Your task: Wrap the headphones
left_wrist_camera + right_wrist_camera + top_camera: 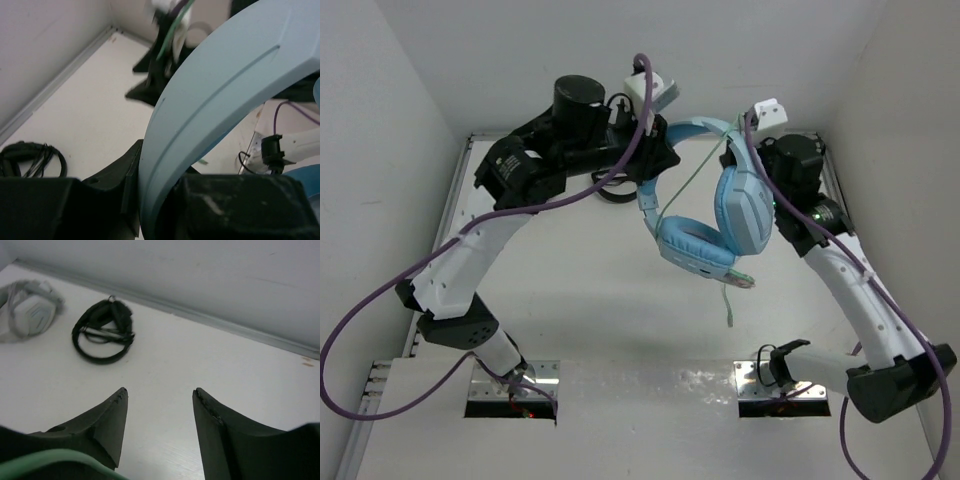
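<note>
I will grab the green cable [695,175] with my right gripper by its dangling end [729,316], so the cable's length stays free to wrap.
The light blue headphones [705,225] hang in the air above the table's middle, ear cups down. My left gripper [655,165] is shut on their headband [225,75], which runs up between my black fingers [112,182]. The thin pale green cable [695,175] runs from the lower ear cup up to my right gripper [735,142], and its free end dangles below the cups. My right gripper [160,395] is open with nothing between the fingertips. The green cable [60,457] lies across the base of its left finger.
Black headphones [102,330] lie on the table near the back wall, partly hidden under my left arm in the top view [612,195]; they also show in the left wrist view [30,157]. Grey-white headphones [27,312] lie to their left. White walls enclose the table.
</note>
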Motion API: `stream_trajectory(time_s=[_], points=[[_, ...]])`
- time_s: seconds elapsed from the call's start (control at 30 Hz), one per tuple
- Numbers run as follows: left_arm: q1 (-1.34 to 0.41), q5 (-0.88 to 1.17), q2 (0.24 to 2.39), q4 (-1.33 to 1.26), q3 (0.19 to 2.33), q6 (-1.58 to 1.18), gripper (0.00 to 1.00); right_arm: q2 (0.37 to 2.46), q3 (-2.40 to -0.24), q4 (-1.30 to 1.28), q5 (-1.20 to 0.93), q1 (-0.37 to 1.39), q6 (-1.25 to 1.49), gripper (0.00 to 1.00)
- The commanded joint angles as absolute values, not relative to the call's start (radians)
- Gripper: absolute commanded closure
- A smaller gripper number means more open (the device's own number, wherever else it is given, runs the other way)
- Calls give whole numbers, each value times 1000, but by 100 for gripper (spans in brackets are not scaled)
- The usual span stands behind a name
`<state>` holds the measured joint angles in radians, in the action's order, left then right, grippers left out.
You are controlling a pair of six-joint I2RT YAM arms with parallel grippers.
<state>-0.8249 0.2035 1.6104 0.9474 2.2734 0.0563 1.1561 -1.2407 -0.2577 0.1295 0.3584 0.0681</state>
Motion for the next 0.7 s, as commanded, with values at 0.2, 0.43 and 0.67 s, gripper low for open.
stream_trajectory(time_s=[0.2, 0.43, 0.67], points=[[-828, 279, 1615, 813, 2456, -60, 100, 1302, -913, 360, -178, 357, 319, 40], [-828, 259, 1631, 781, 2503, -100, 100, 1506, -927, 594, -147, 359, 495, 40], [-827, 180, 1654, 762, 2539, -110, 100, 1660, -957, 623, -52, 373, 568, 49]])
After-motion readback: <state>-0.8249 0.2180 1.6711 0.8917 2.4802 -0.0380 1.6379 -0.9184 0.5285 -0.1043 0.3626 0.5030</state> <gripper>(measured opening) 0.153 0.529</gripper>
